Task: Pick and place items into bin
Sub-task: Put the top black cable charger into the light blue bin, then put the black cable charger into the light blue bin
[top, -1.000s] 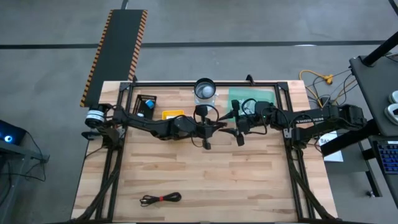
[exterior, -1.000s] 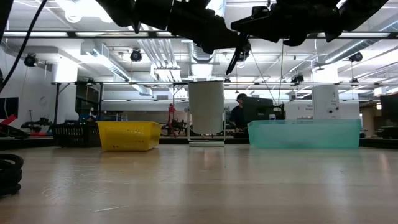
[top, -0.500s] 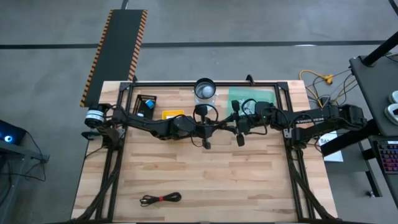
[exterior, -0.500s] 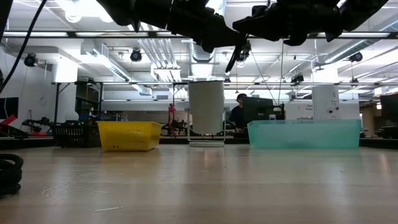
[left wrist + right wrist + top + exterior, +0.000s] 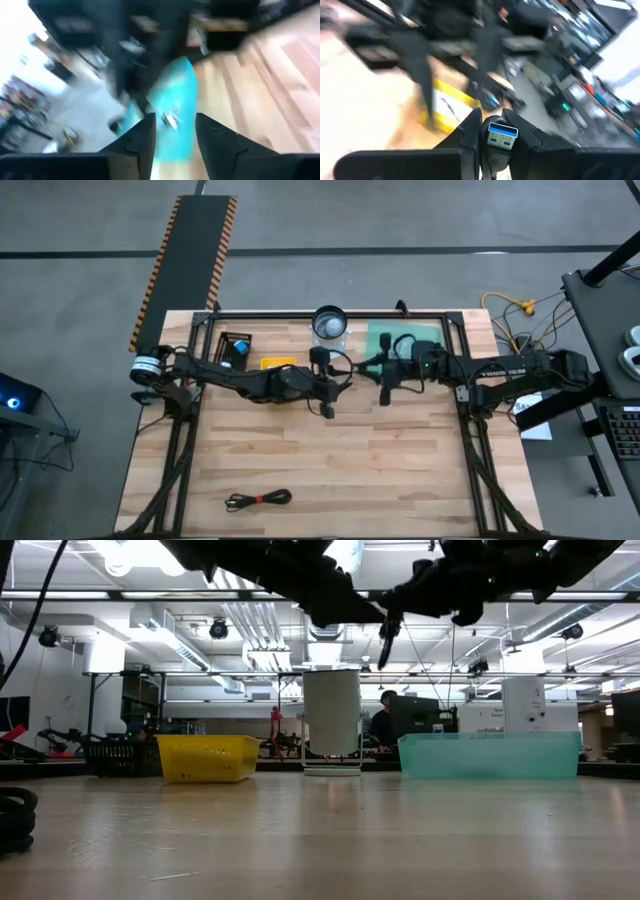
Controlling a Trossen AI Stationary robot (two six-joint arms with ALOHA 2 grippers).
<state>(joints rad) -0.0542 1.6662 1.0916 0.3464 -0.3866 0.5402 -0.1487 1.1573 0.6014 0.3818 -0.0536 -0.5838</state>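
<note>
My right gripper should move the black cable (image 5: 498, 142) about 16 cm across, over the light blue bin, and about 4 cm down next, as it is too early to release. In the right wrist view, the cable is still close to my left gripper's fingers.
A black cable with a metal plug (image 5: 502, 135) sits in my right gripper (image 5: 502, 131), which is shut on it high above the table's middle (image 5: 375, 372). My left gripper (image 5: 174, 135) faces it from the left (image 5: 340, 383), open, with nothing between its fingers. The teal bin (image 5: 405, 338) stands at the far right, just beyond the grippers. A black cable coil with a red tie (image 5: 258, 499) lies near the table's front edge and also shows as the coil (image 5: 12, 820) at the low view's left edge. My right gripper pinches the plugged cable's black body (image 5: 495, 159) between its two fingers. The plug end with its blue insert (image 5: 503, 131) sticks out past the fingertips. The fingers come from the table's right, pointing toward the left arm. The held cable is lifted clear, high above the table.
A yellow bin (image 5: 279, 364), a black tray (image 5: 235, 347) and a white cylinder (image 5: 329, 323) stand along the far edge. A dark frame (image 5: 462, 380) borders the work area. Bare wood (image 5: 330, 460) lies between the arms and the coil.
The two grippers met above the table's middle and have drawn apart. My left gripper has backed a little toward the table's left edge. My right gripper has moved slightly toward the far edge.
</note>
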